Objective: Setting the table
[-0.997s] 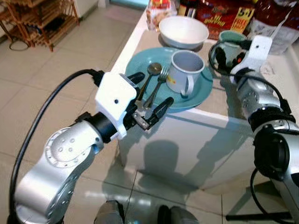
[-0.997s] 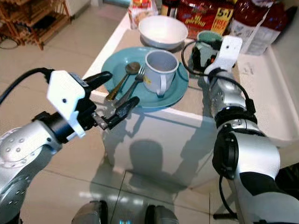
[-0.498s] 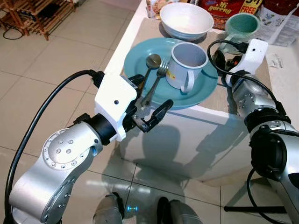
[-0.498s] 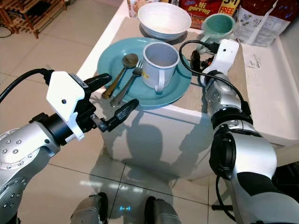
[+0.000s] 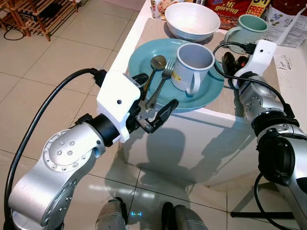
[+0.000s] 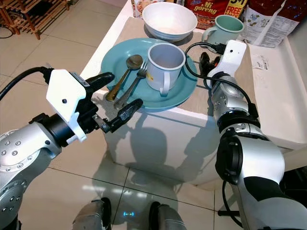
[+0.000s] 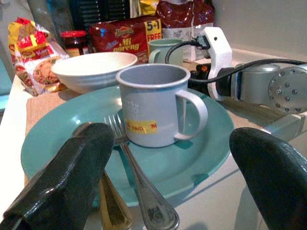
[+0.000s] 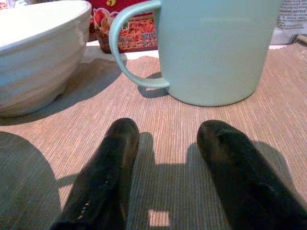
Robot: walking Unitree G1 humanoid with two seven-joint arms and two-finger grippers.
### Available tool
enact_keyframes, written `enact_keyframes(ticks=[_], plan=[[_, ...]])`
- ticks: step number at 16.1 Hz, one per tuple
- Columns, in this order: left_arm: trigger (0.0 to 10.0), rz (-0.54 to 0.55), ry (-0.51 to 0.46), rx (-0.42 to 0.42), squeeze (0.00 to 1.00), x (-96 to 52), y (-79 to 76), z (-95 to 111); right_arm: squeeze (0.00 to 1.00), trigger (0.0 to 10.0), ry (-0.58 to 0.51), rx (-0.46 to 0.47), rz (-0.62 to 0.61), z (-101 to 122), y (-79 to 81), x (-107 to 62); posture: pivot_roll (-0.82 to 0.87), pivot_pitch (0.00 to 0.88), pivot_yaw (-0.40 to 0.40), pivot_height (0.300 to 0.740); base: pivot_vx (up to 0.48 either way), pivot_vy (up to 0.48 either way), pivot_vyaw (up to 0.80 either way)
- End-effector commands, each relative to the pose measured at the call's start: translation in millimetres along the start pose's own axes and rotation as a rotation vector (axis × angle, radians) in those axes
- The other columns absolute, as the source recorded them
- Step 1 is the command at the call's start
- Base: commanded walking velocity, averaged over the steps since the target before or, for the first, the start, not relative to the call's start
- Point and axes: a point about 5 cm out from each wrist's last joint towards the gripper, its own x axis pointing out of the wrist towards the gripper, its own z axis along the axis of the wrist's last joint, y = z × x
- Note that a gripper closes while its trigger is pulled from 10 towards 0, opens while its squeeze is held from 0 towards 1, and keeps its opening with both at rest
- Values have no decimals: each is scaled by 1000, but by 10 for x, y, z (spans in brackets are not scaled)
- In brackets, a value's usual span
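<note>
Next, my right gripper grabs the grey mug [image 5: 193, 67] by its handle [image 5: 194, 84] to set the table.
A teal plate [image 5: 208, 91] lies on a beige mat at the near corner of the white table. On the plate are a spoon [image 5: 157, 62], a fork [image 5: 162, 82] and a grey mug [image 5: 193, 67], which stands upright with its handle toward me. My left gripper [image 5: 158, 92] is open over the plate's near left rim, its fingers [image 7: 72, 177] on either side of the cutlery handles and holding nothing. Behind the plate are a white bowl [image 5: 192, 20] and a teal mug [image 5: 252, 26]. My right gripper [image 8: 168, 139] rests open on the mat, pointing at the teal mug [image 8: 216, 48], a short way from it.
Food packets [image 5: 235, 7] line the back of the table. A white surface [image 6: 278, 96] with a paper slip on it extends to the right. A wooden rack [image 5: 33, 14] stands on the tiled floor at far left. The table's front edge [image 5: 192, 117] lies just beyond my left gripper.
The camera has tilted down, so more of the tabletop shows. My right gripper now sits a little lower. The left gripper has barely moved.
</note>
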Motion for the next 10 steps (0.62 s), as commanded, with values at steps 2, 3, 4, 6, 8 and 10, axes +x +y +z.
enact_keyframes(ticks=[2, 3, 4, 6, 8, 10], plan=[[10000, 4, -18, 12, 0, 13, -19, 18, 0, 0, -34, -44, 28, -9, -30, -29, 168, 203, -97, 740, 0, 0, 0], [10000, 38, -19, 18, 0, 29, 11, 6, 0, 4431, -60, -64, 29, 19, -34, -34, 164, 191, -96, 740, 0, 0, 0], [10000, 56, -20, 23, 0, 44, 33, -2, 0, 10000, -89, -70, 20, 52, -51, -41, 158, 180, -93, 740, 0, 0, 0], [10000, 110, -31, 28, 0, 125, 105, -22, 0, 10000, -238, -66, -9, 213, -150, -124, 141, 143, -83, 740, 0, 0, 0], [10000, 159, -13, 18, 0, 173, 152, -82, 0, 10000, -323, -72, -18, 318, -208, -238, 127, 122, -76, 740, 0, 0, 0], [10000, 205, 5, -10, 0, 223, 172, -187, 0, 10000, -410, -59, 13, 465, -220, -615, 94, 79, -67, 740, 0, 0, 0]])
